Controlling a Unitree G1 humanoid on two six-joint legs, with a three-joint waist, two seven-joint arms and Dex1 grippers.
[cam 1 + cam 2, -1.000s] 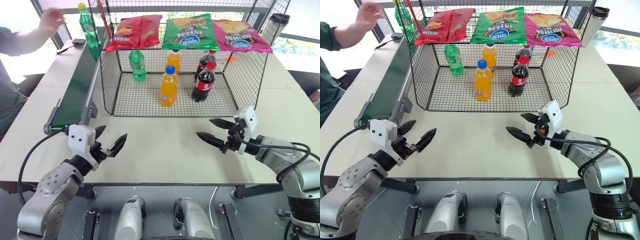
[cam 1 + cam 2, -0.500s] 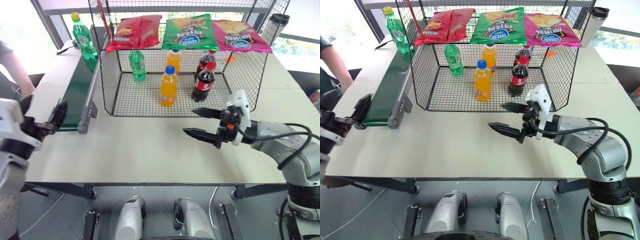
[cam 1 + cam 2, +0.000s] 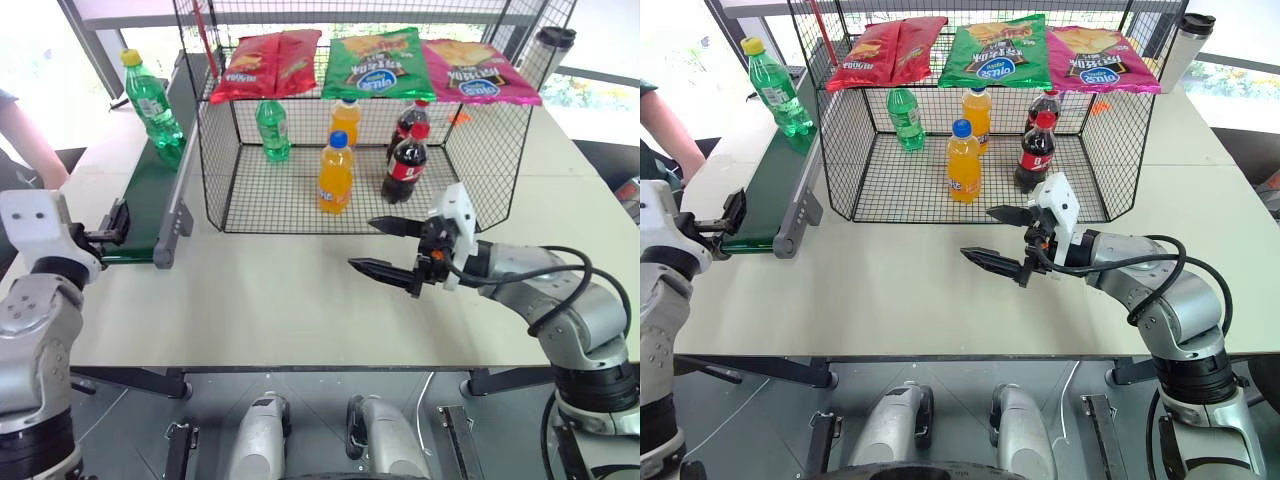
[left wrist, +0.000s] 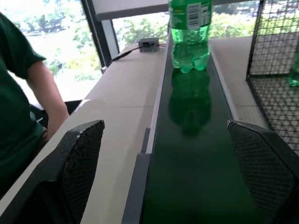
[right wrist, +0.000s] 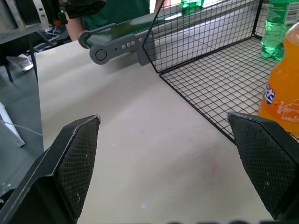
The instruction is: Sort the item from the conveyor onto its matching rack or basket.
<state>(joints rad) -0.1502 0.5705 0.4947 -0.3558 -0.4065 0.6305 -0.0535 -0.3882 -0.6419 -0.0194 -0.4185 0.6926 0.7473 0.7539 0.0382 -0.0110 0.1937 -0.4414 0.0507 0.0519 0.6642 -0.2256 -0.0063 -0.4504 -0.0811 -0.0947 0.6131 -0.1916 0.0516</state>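
Note:
The left gripper isn't ready to close on the clear-green bottle yet and needs to wait for the belt to bring it closer: bare belt shows between the gripper's fingers and the bottle.
The item, a clear-green bottle with a yellow cap (image 3: 150, 100), stands upright on the far part of the dark green conveyor (image 3: 150, 195). My left gripper (image 3: 112, 224) is open, level at the belt's near end and facing along it. In the left wrist view its fingers (image 4: 79, 163) frame the belt, with the bottle (image 4: 189, 32) well ahead. The black wire rack (image 3: 215, 180) stands right of the belt. Open and empty, my right gripper (image 3: 362, 245) hovers over the table in front of the rack.
Inside the rack stand a capless-looking green bottle (image 3: 272, 128), two orange bottles (image 3: 336, 175) and two cola bottles (image 3: 406, 165). Chip bags (image 3: 385, 62) lie on top. A person's arm (image 3: 25, 140) is at the left. A tumbler (image 3: 550, 50) stands far right.
The bottle has ridden the belt toward me. My left arm swung out left to the belt's near end. My right gripper shifted left. The person's hand drew back.

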